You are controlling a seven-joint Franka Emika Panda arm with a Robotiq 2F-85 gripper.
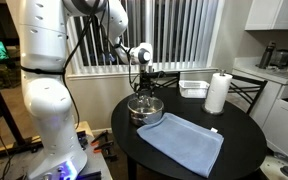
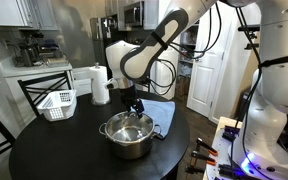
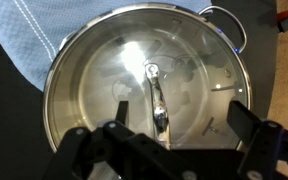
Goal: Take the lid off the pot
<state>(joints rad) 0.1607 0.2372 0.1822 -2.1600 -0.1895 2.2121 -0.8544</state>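
Note:
The robot's gripper isn't ready to close on the handle yet and needs to go down to it first: the handle's whole length shows below the open fingers in the wrist view.
The shiny steel pot [image 1: 146, 110] [image 2: 129, 140] stands on the dark round table. The glass lid [image 3: 99, 80] lies on it, and in the wrist view a narrow metal handle [image 3: 156, 95] shows at the lid's centre. My gripper [image 3: 179, 125] is open and hangs just above the lid, one finger on each side of the handle, touching nothing. It shows over the pot in both exterior views [image 1: 142, 86] [image 2: 134, 104]. The pot's rim [image 3: 54, 70] fills most of the wrist view.
A blue-grey cloth [image 1: 182, 140] [image 2: 160, 113] [image 3: 19, 40] lies on the table beside the pot. A paper towel roll [image 1: 217, 93] [image 2: 101, 85] and a clear container [image 1: 193, 88] stand further off. A white basket [image 2: 56, 103] sits near the table edge.

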